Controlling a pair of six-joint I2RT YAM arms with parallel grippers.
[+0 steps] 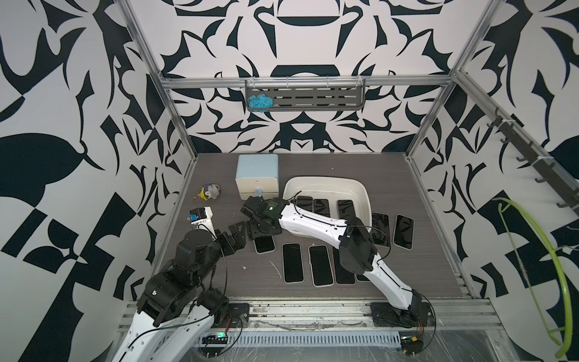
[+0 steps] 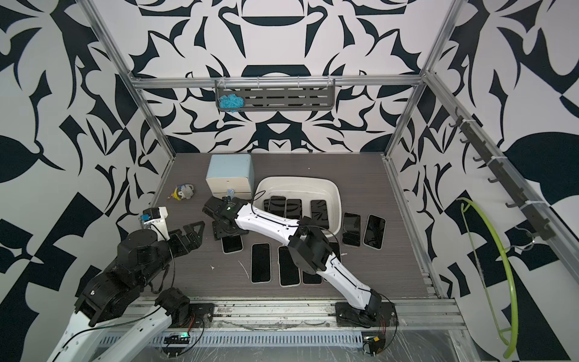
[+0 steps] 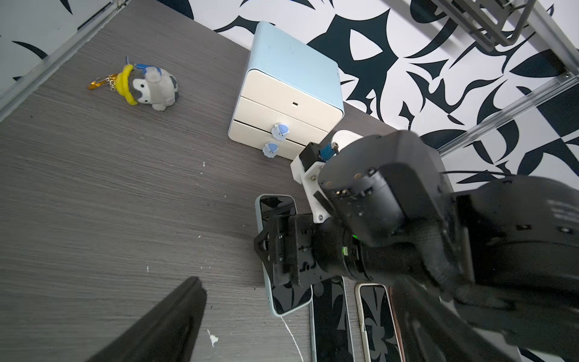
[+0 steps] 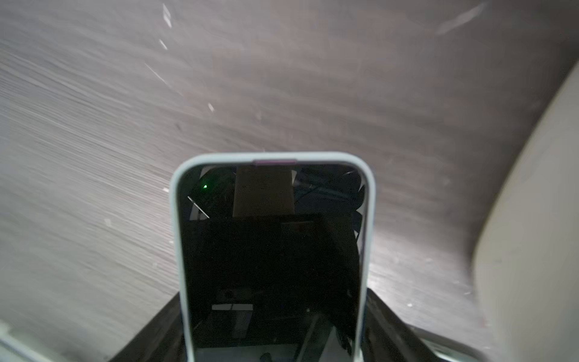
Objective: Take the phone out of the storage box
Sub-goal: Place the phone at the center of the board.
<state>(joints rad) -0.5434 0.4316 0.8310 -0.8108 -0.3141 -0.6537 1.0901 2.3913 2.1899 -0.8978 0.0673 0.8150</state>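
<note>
My right gripper holds the phone above the table, short of the end of the row. It needs to keep holding the phone while it lowers about 5 cm and moves about 3 cm back toward my base before letting go, because the phone would fall if I opened now.
The cream-white storage box (image 1: pixel 326 179) (image 2: pixel 297 179) stands at the back middle of the table, with three dark-screened phones (image 1: pixel 321 207) lying inside it. To its left, my right gripper (image 1: pixel 263 228) (image 2: pixel 227 230) (image 3: pixel 275 247) is shut on a phone (image 1: pixel 264 244) (image 2: pixel 232 244) (image 3: pixel 282 297) in a pale blue-green case, low over the table. In the right wrist view that phone (image 4: pixel 272 250) fills the space between the jaws of the right gripper (image 4: pixel 272 313), and the box wall (image 4: pixel 532 219) is alongside. My left gripper (image 1: pixel 235 233) (image 2: pixel 191 232) is open and holds nothing just left of the held phone. Both of its fingers (image 3: pixel 169 322) show in the left wrist view.
Several phones (image 1: pixel 293 263) lie in a row near the front, and two more (image 1: pixel 403 232) right of the box. A blue-topped drawer unit (image 1: pixel 257 175) and a plush penguin (image 1: pixel 210 192) sit at the back left. A green hanger (image 1: pixel 548 250) hangs on the right wall.
</note>
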